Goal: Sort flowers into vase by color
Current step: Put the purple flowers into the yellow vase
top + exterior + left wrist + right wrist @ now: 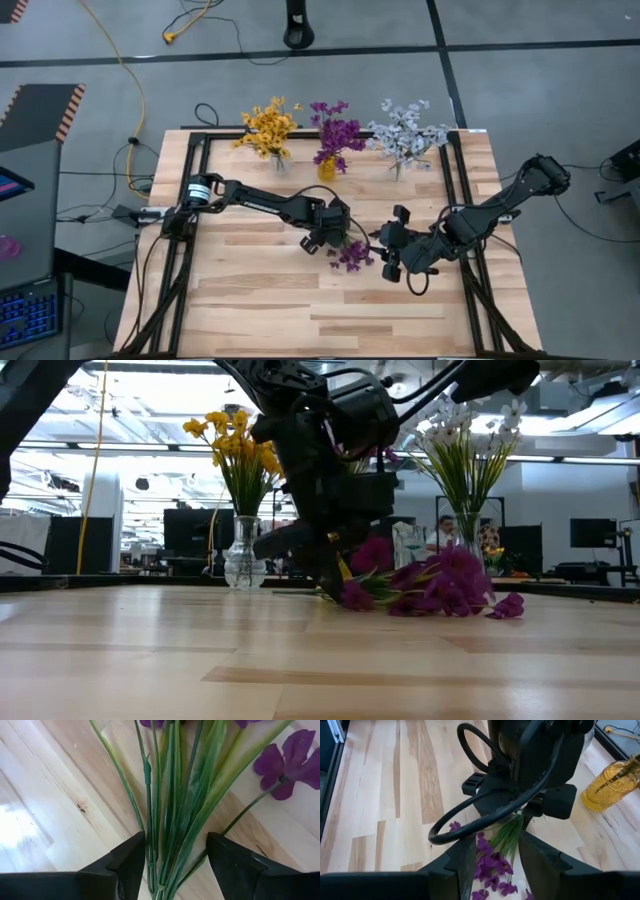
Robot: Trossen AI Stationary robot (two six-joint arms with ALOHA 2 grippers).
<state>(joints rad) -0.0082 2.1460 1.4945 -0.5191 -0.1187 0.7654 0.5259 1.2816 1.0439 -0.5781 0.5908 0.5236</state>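
Note:
The left gripper should close on the purple flower sprig now, because both of its fingers reach close to the table beside the green stems.
A purple flower sprig lies flat on the table near its middle, blossoms toward the right edge and green stems toward the left. My left gripper points steeply down over the stem end. It is open, one finger on each side of the bundled stems. My right gripper hovers open just right of the blossoms, above the table, nothing between its fingers.
Three vases stand in a row at the far edge: yellow flowers in clear glass, purple flowers in an amber vase, and white flowers. Bare wood lies toward the near edge.

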